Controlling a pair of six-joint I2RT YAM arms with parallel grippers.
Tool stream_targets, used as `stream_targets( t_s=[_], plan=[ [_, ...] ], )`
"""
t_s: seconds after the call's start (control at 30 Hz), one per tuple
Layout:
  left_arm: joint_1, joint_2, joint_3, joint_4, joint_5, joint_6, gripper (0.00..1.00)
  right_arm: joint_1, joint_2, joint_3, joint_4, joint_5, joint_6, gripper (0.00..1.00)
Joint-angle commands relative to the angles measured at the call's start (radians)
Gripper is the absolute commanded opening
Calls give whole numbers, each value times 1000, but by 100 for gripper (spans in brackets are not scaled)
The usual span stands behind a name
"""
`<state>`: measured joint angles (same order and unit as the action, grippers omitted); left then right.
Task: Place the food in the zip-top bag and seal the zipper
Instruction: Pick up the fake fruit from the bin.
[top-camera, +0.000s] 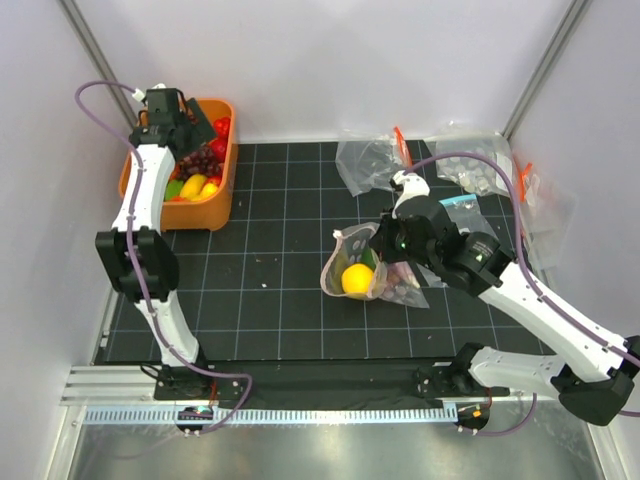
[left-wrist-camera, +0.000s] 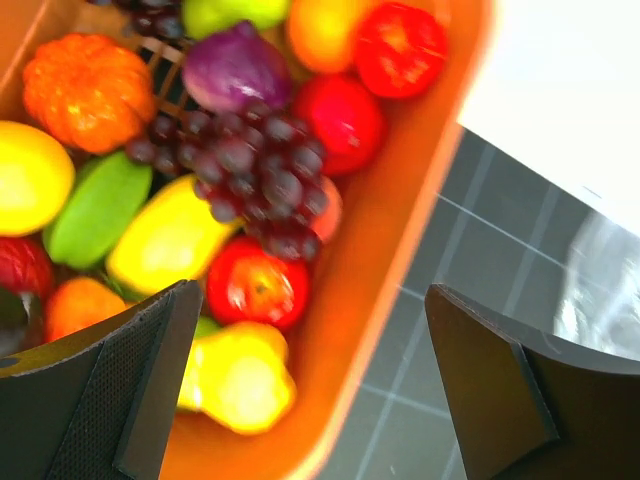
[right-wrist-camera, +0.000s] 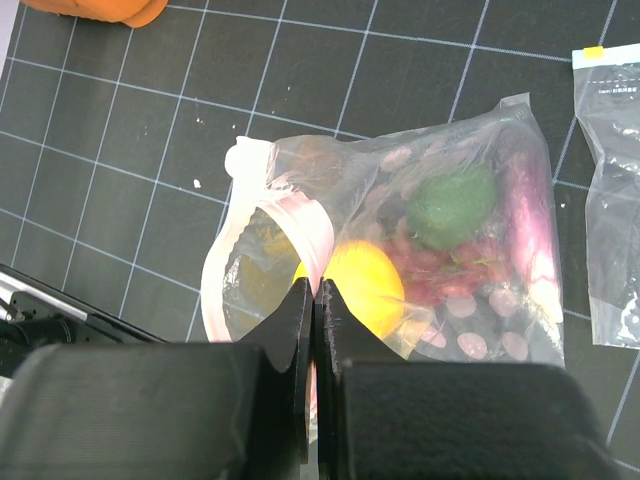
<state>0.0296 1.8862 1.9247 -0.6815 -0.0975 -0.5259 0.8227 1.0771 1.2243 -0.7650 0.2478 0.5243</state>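
Observation:
I need to grab the grapes (right-wrist-camera: 450, 265) next with my left gripper by their end beside the red tomato, so the rest of the grapes stays free to lead into the bag.
The zip-top bag (top-camera: 378, 272) lies on the black grid mat in front of the right arm. Inside it I see a yellow lemon (right-wrist-camera: 368, 282), a green piece (right-wrist-camera: 452, 205), and red and pink food (right-wrist-camera: 450, 265). Its mouth gapes toward the left. My right gripper (right-wrist-camera: 314, 287) is shut on the pink zipper (right-wrist-camera: 300, 215) at the mouth's upper lip. More food fills the orange tub (left-wrist-camera: 400, 220) at the back left: grapes (left-wrist-camera: 250, 170), a red tomato (left-wrist-camera: 255, 285), a yellow pepper (left-wrist-camera: 235, 375). My left gripper (left-wrist-camera: 312, 300) hangs open over the tub's right rim and holds nothing.
Three other clear bags (top-camera: 370, 160) (top-camera: 475, 170) lie at the back right, and one with a light blue strip (right-wrist-camera: 610, 190) sits right of the held bag. A metal rail (top-camera: 300, 410) runs along the near edge. White walls enclose the mat.

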Motion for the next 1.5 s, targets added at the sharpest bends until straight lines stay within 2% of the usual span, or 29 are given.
stream_targets(
  t_s=[0.0, 0.13, 0.27, 0.53, 0.63, 0.77, 0.97, 1.17, 1.23, 1.27, 1.47],
  plan=[
    [42, 91, 97, -64, -24, -8, 100, -2, -32, 6, 39, -13, -21, 1],
    [72, 232, 212, -96, -22, 18, 100, -2, -36, -2, 38, -27, -21, 1],
    [73, 361, 352, -199, -22, 75, 100, -2, -32, -19, 49, -30, -18, 1],
    [70, 445, 358, -167, 38, 64, 100, -2, -17, -6, 53, -39, -15, 1],
    [70, 470, 367, -170, 94, 57, 80, -2, -13, -3, 52, -42, -12, 1],
    [72, 438, 324, -126, 162, 38, 44, -2, -14, -2, 49, -47, -7, 1],
    [76, 312, 263, -66, 186, 9, 11, -2, -22, -3, 47, -45, 0, 1],
    [76, 114, 88, 39, 209, -26, 0, -2, -16, -5, 53, -50, 5, 1],
    [76, 59, 36, 83, 220, -54, 0, -2, -13, -3, 55, -50, 5, 1],
    [76, -3, -46, 111, 232, -65, 0, -2, -13, -2, 55, -50, 8, 1],
    [76, -215, -292, 276, 258, -169, 0, -2, -11, 3, 66, -65, 14, 1]
  ],
)
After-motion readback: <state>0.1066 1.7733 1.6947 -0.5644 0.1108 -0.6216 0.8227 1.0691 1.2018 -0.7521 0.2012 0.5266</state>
